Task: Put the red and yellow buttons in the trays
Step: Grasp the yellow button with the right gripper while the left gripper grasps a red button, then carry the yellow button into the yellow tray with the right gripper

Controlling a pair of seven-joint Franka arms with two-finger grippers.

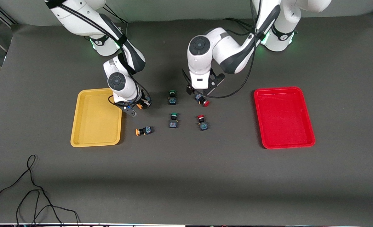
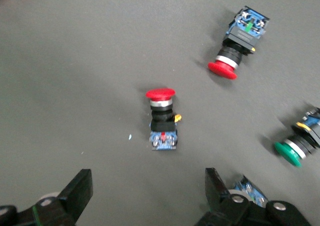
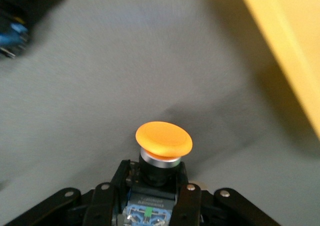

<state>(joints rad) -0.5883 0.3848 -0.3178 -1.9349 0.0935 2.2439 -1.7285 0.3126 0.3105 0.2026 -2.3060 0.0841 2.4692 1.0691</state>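
Next, my left gripper grabs the red-capped button by its black body (image 2: 162, 119). Then it places it in the red tray.
My right gripper (image 1: 138, 106) is shut on a yellow-capped button (image 1: 139, 106), low over the table next to the yellow tray (image 1: 95, 123). In the right wrist view the button (image 3: 163, 138) sits between my fingers (image 3: 106, 201), with the tray's rim (image 3: 290, 50) close by. A second yellow button (image 1: 143, 130) lies nearer the camera. My left gripper (image 1: 199, 94) is open and empty just above a red-capped button (image 1: 203, 101), which lies ahead of my fingers (image 2: 80, 188) in the left wrist view (image 2: 161, 118). A second red button (image 1: 201, 122) (image 2: 235, 45) lies nearer the camera. The red tray (image 1: 284, 119) is empty.
Two green-capped buttons (image 1: 172, 97) (image 1: 174, 120) lie between the yellow and red buttons. One shows in the left wrist view (image 2: 295, 146). A black cable (image 1: 32, 189) lies on the mat near the front camera, at the right arm's end.
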